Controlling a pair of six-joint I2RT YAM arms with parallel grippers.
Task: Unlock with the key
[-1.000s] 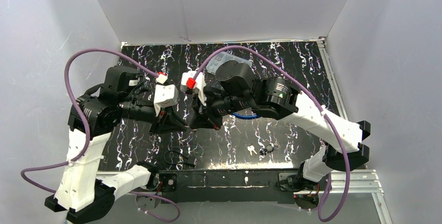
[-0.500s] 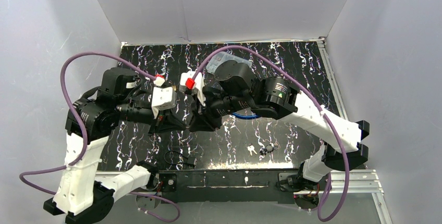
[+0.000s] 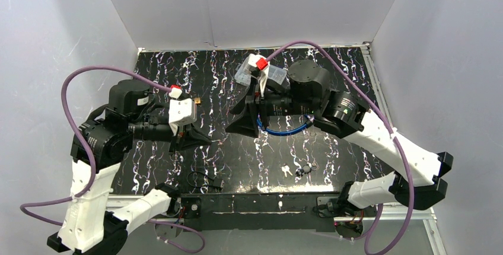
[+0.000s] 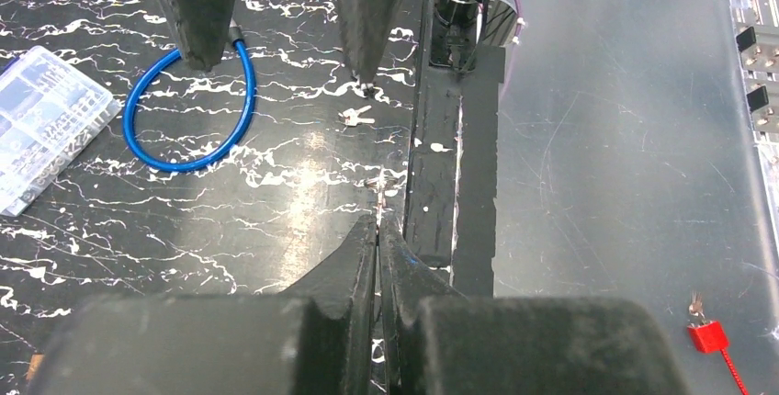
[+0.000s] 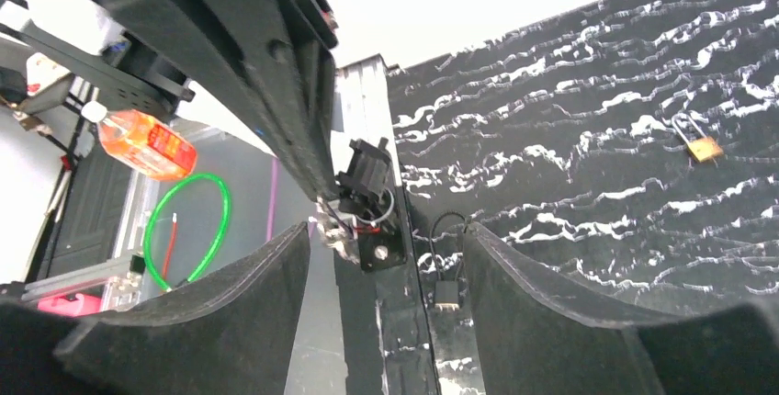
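Next, my right gripper grabs the key's end sticking out of my left gripper, which leaves the key's other end free to unlock the padlock.
My left gripper [image 3: 207, 140] is shut, and a thin silver key [image 4: 379, 191] sticks out edge-on from its tips. It hovers above the table's near middle. My right gripper [image 3: 236, 121] stands open and holds nothing, a short way to the right of the left one and facing it. A small brass padlock [image 3: 196, 99] lies on the table just behind the left gripper and also shows as the brass padlock [image 5: 703, 149] in the right wrist view. A black padlock with a thin wire loop [image 3: 204, 179] lies by the front edge, seen between my right fingers as the black padlock [image 5: 445, 294].
A blue cable ring [image 3: 285, 129] lies under the right arm, and a clear plastic box [image 3: 264, 71] sits at the back. Loose keys [image 3: 286, 170] and a small dark fob [image 3: 306, 168] lie front right. White walls enclose the black marbled table [image 3: 332, 83].
The right gripper has opened and drawn back to the right and away. The left gripper has closed and stayed near the middle, shifting slightly left with the key.
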